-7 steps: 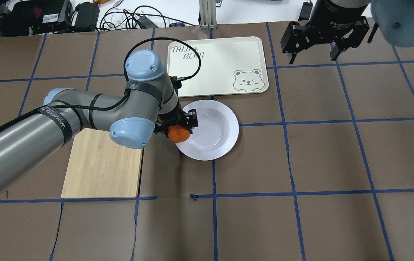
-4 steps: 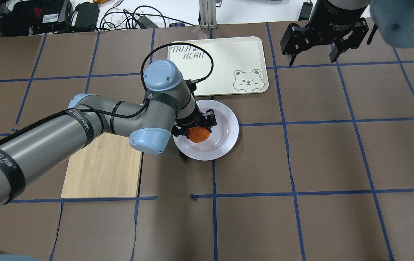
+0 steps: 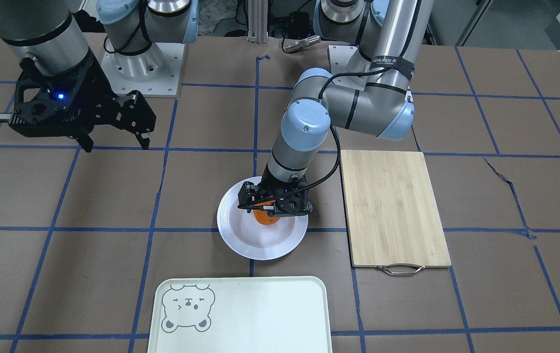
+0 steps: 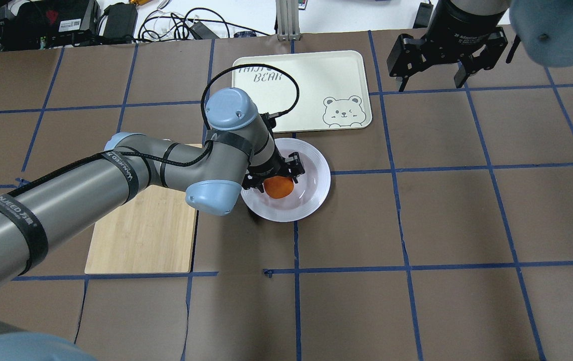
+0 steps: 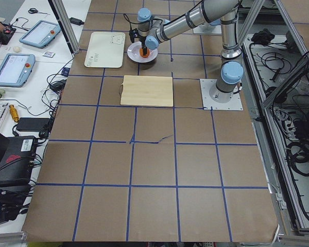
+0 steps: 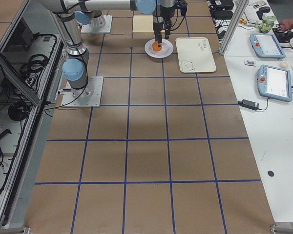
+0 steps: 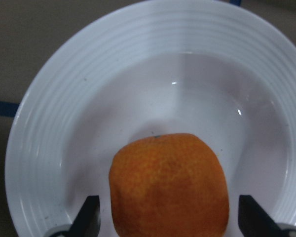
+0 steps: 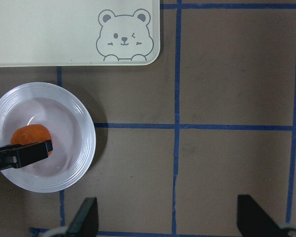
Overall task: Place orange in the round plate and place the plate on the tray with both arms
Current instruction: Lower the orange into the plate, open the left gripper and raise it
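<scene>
The plate's rim is the part my right gripper should grab next, to place the plate (image 4: 314,193) on the tray with the orange in it.
The orange (image 7: 170,187) sits low in the sunken centre of the round plate (image 7: 54,98), toward its left side in the overhead view. My left gripper (image 4: 275,180) hangs over the orange (image 4: 279,187), open, with a fingertip on each side and a small gap to the fruit. The plate (image 4: 314,193) lies on the table just in front of the tray (image 4: 311,75), which carries a grey bear face. My right gripper (image 4: 434,80) hovers open to the right of the tray with nothing between its fingers. Its wrist camera looks down on the plate (image 8: 74,123) and the tray (image 8: 49,29).
A bamboo cutting board (image 4: 141,230) lies left of the plate, partly under my left arm. Its metal handle (image 3: 400,268) points toward the tray side. Cables and boxes lie beyond the table's far edge (image 4: 65,22).
My left arm carried the orange from the plate's left rim to over its centre and lowered it. The fingers now stand apart from the fruit. The right gripper barely moved.
</scene>
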You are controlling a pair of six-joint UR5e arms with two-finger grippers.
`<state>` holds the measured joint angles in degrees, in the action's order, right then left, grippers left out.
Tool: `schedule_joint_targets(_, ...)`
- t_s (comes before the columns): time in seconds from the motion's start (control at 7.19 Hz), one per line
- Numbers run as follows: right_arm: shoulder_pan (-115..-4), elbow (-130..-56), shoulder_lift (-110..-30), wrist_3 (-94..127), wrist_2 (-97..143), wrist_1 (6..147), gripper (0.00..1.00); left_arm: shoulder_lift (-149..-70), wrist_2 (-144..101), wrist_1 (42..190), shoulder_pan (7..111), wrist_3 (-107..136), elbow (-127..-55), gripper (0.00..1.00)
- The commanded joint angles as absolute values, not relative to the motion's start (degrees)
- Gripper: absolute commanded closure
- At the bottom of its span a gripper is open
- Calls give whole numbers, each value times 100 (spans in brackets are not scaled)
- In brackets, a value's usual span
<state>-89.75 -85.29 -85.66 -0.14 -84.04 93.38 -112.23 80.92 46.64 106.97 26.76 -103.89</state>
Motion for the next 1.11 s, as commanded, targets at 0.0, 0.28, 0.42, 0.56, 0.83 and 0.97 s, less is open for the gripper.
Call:
schedule_joint_targets(0.0,-8807,-8752,-8561,-26,-8236,9508,0,-10830,8121,6099,10688,2350,-9584,0)
schedule_joint_targets(0.28,-8815,-9392,-8500,9,-7274,10236,0,-10365,8130,7779,10644,1848,-8863,0)
schedule_joint_targets(0.42,-8833,-9778,-8421,287,-7199,10805,0,-10136,8139,8535,10496,1358,-8624,0)
schedule_joint_targets(0.56,-8842,-10356,-8333,386,-7007,11515,0,-9899,8147,9030,10338,1066,-8570,0)
schedule_joint_targets(0.83,-8868,-11552,-8105,665,-6533,13193,0,-9468,8760,9649,10030,-37,-8674,0)
schedule_joint_targets(0.97,-8990,-11906,-7921,1155,-6426,14028,0,-9301,8763,9703,9811,-183,-8727,0)
